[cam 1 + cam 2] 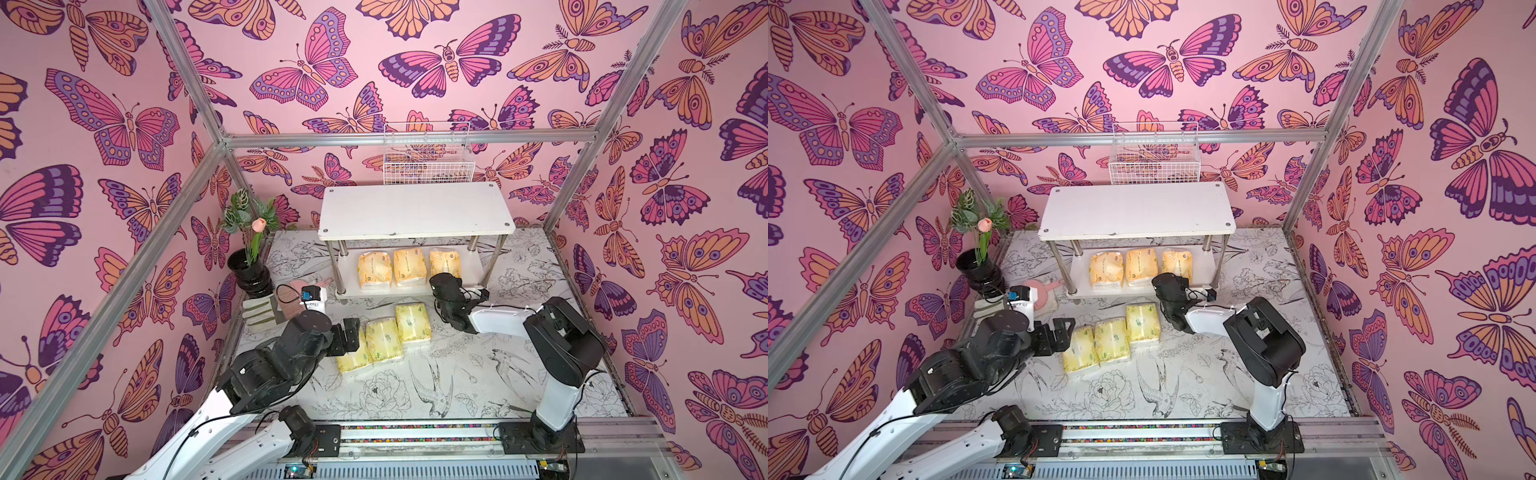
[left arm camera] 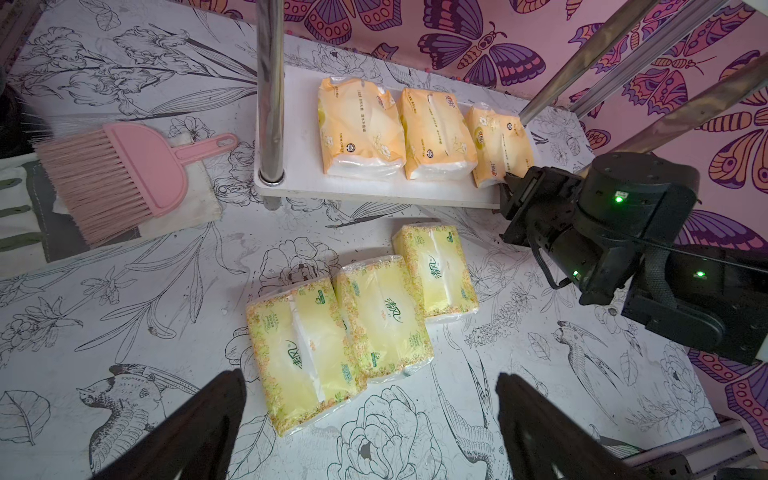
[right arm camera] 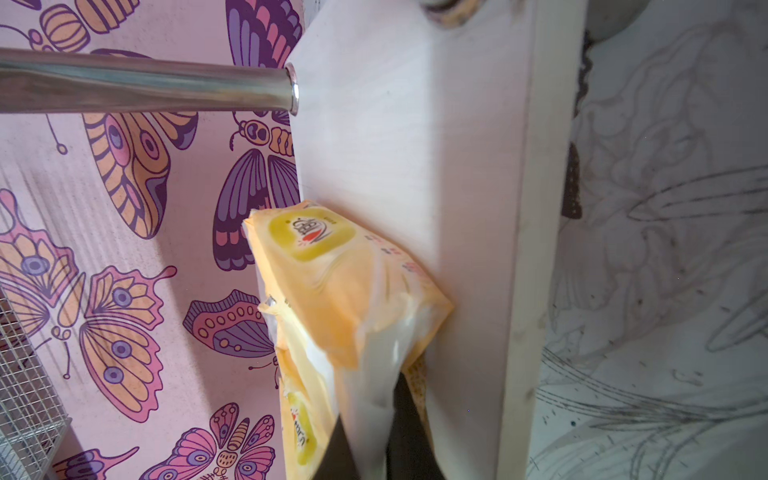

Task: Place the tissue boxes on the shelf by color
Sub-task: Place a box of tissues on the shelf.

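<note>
My right gripper opens next, since the orange box's bottom meets the lower board behind the board's front edge, so the box would rest there.
The shelf stands at the back of the table, its top board bare. Three orange tissue boxes lie side by side on its lower board: left, middle, right. Three pale yellow-green tissue boxes lie on the table in front: left, middle, right. My left gripper hangs open over the near end of the left yellow-green one, apart from it. My right gripper is shut on the white front end of the right orange box, at the lower board's edge.
A pink brush lies on a folded cloth left of the shelf. A black vase with a flower stands in the back left corner. A white wire basket hangs on the back wall above the shelf. Chrome posts flank the lower board.
</note>
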You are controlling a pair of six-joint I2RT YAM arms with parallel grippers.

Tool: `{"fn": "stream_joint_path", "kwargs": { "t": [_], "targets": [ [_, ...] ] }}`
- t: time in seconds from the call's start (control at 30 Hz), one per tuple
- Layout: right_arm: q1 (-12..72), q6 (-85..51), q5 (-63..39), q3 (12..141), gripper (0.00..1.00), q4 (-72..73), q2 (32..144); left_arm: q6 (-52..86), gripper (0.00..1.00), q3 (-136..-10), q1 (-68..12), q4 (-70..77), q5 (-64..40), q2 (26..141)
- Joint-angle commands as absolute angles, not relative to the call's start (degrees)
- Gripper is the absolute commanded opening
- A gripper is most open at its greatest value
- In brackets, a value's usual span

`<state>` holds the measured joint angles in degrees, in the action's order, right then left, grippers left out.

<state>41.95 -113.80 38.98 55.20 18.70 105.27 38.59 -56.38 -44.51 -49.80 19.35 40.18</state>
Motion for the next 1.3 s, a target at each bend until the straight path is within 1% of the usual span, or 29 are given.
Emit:
{"fn": "stream_joint_path", "kwargs": {
  "t": [0.0,0.4,0.43,0.5,0.57,0.63,0.73,0.83,0.9,1.0,1.27],
  "targets": [
    [41.87,-114.96,39.36,55.76,0.00,15.42,107.33,38.18,1.00,-55.72,-44.03,-51.49,20.47,39.52],
    [40.67,-114.36,38.77,54.45,0.00,14.92,106.78,38.14,1.00,-55.79,-43.68,-51.07,20.30,40.42],
    [40.59,-114.26,38.63,54.33,0.01,15.01,106.70,38.14,1.00,-55.81,-43.68,-51.03,20.26,40.49],
    [40.50,-113.75,38.53,54.12,0.10,15.19,106.61,38.22,1.00,-55.72,-43.68,-50.95,20.13,40.51],
    [40.43,-112.74,38.32,54.14,0.28,15.04,106.39,38.24,1.00,-55.63,-43.68,-50.83,19.93,40.59],
    [40.30,-112.04,38.10,54.07,0.42,14.82,105.99,38.24,1.00,-55.63,-43.66,-50.84,19.95,40.52],
    [40.34,-110.22,37.96,54.15,0.54,14.25,105.00,38.41,1.00,-55.63,-43.59,-50.73,19.79,40.39],
    [40.34,-108.16,38.10,53.88,0.64,13.88,103.54,38.67,1.00,-55.66,-43.59,-50.71,19.60,40.34],
    [40.33,-106.71,37.59,53.79,0.69,13.01,102.33,38.65,1.00,-55.72,-43.59,-50.65,19.51,40.34],
    [40.34,-104.91,36.53,53.14,0.74,12.06,99.86,38.60,1.00,-55.94,-43.59,-50.61,19.52,40.25],
    [40.26,-95.28,32.35,50.23,0.78,7.96,89.55,37.93,1.00,-56.86,-43.55,-50.81,18.87,39.99]
  ]
}}
